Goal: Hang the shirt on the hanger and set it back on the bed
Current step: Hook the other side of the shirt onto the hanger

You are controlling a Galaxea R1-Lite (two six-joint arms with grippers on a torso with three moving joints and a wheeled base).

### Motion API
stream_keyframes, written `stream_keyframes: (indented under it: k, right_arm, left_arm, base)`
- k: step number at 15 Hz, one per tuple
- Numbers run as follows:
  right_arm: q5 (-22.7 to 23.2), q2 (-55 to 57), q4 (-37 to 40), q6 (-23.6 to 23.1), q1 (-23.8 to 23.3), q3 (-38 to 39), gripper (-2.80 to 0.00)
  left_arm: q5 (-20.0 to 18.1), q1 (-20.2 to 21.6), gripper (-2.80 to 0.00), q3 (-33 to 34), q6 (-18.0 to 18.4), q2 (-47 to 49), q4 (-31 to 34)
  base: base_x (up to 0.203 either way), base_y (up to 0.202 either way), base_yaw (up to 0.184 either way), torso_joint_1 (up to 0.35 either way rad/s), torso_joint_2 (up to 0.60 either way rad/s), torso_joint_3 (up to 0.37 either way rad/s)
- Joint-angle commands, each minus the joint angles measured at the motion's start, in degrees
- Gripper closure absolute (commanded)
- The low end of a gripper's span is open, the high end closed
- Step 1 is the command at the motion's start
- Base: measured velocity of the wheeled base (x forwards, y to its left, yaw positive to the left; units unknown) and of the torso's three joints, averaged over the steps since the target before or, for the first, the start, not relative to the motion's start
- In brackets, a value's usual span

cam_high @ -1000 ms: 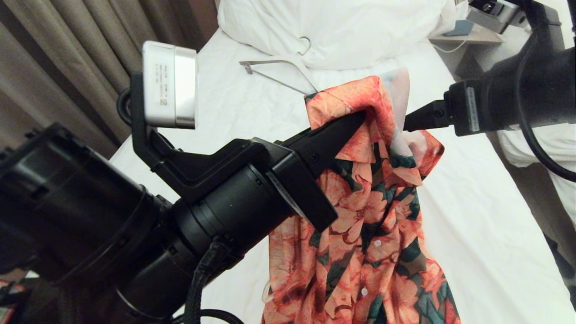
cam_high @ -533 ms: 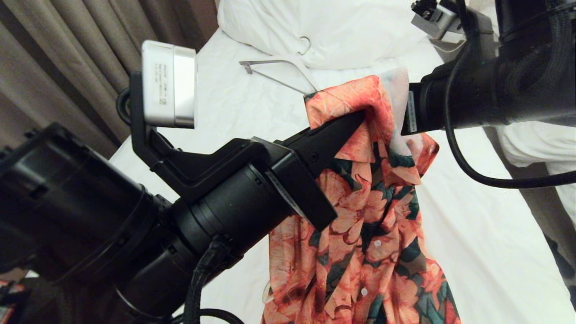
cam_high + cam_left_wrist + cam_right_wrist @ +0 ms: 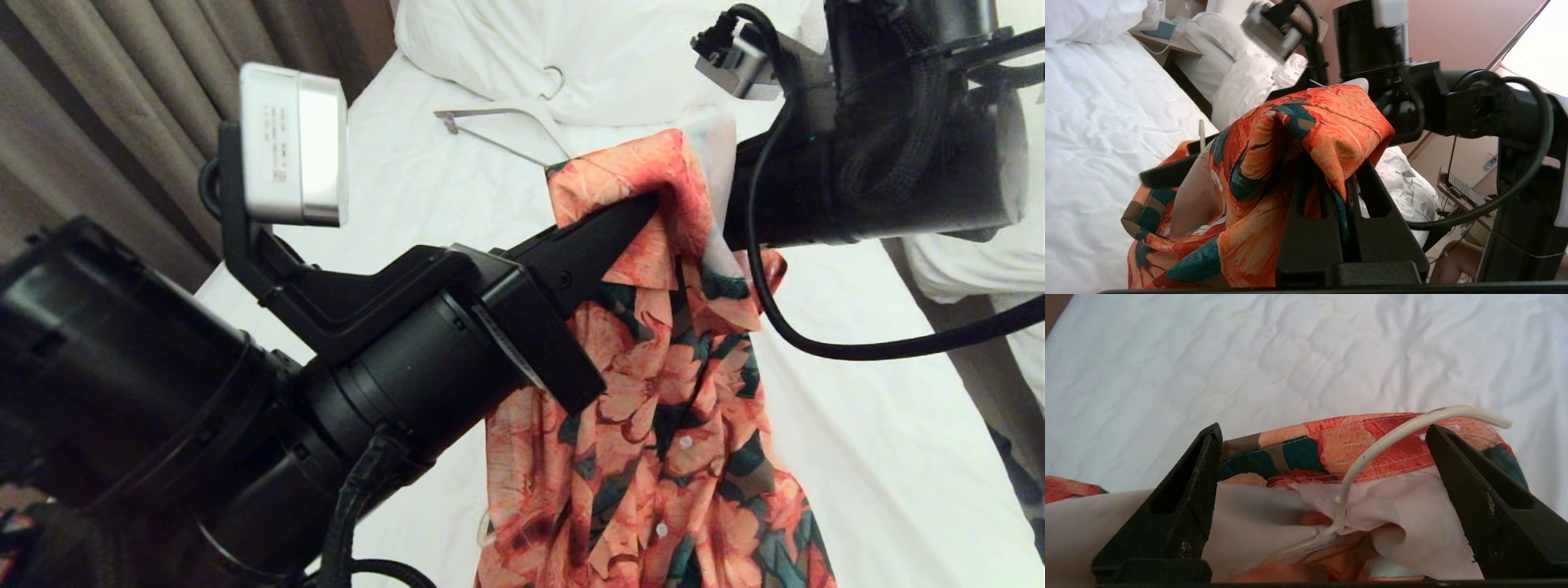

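Observation:
The cream-white hanger has its hook's stem [image 3: 1343, 498] for my right gripper to grab next, to set the hung shirt back on the bed [image 3: 1280, 357].
The shirt [image 3: 678, 425], coral flowers on dark green, hangs over the bed [image 3: 857, 392] from its upper edge. My left gripper [image 3: 653, 211] is shut on that upper fold, and the cloth drapes over its fingertips [image 3: 1331, 163]. The right arm [image 3: 857, 188] reaches in from the right, its fingers hidden behind the shirt in the head view. In the right wrist view the right gripper [image 3: 1323, 430] stands open astride the shirt's collar [image 3: 1298, 451]. The hanger [image 3: 1384, 443], thin and cream-white, rises out of the pale inside, its hook curving between the jaws. Its tip [image 3: 1201, 132] also pokes up.
A thicker white hanger with a grey bar [image 3: 506, 122] lies on the sheet by the duvet heap [image 3: 612, 49]. Curtains [image 3: 122, 122] hang along the left. A neighbouring bed with rumpled bedding [image 3: 980, 253] stands at the right, across a narrow gap.
The right arm has swung in toward the shirt's raised top, and its fingers have gone out of sight behind the cloth. The left gripper keeps its hold and has barely moved.

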Motion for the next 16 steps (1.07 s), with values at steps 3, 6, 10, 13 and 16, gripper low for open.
stream_keyframes:
  k: [3,6,10,13,16]
  right_arm:
    - [0.0,1.1,0.1,0.0,0.0,0.2,0.0]
    - [-0.1,1.5,-0.5,-1.3,0.0,0.0,0.0]
    - [-0.9,1.6,-2.1,-3.3,0.0,0.0,0.0]
    - [-1.3,1.6,-2.2,-3.8,0.0,0.0,0.0]
    - [-1.4,0.8,-3.6,-3.8,0.0,0.0,0.0]
  left_arm:
    - [0.0,0.0,0.0,0.0,-0.1,-0.1,-0.5]
    - [0.0,0.0,0.0,0.0,-0.1,-0.2,-0.5]
    - [0.0,-0.1,0.0,0.0,-0.1,-0.1,-0.5]
    - [0.0,-0.2,0.0,0.0,-0.1,-0.1,-0.5]
    - [-0.1,-0.1,0.0,0.2,-0.2,-0.1,-0.5]
  base:
    - [0.0,0.0,0.0,0.0,0.0,0.0]
    - [0.0,0.0,0.0,0.0,0.0,0.0]
    - [0.0,0.0,0.0,0.0,0.0,0.0]
    - [0.0,0.0,0.0,0.0,0.0,0.0]
    - [0.0,0.0,0.0,0.0,0.0,0.0]
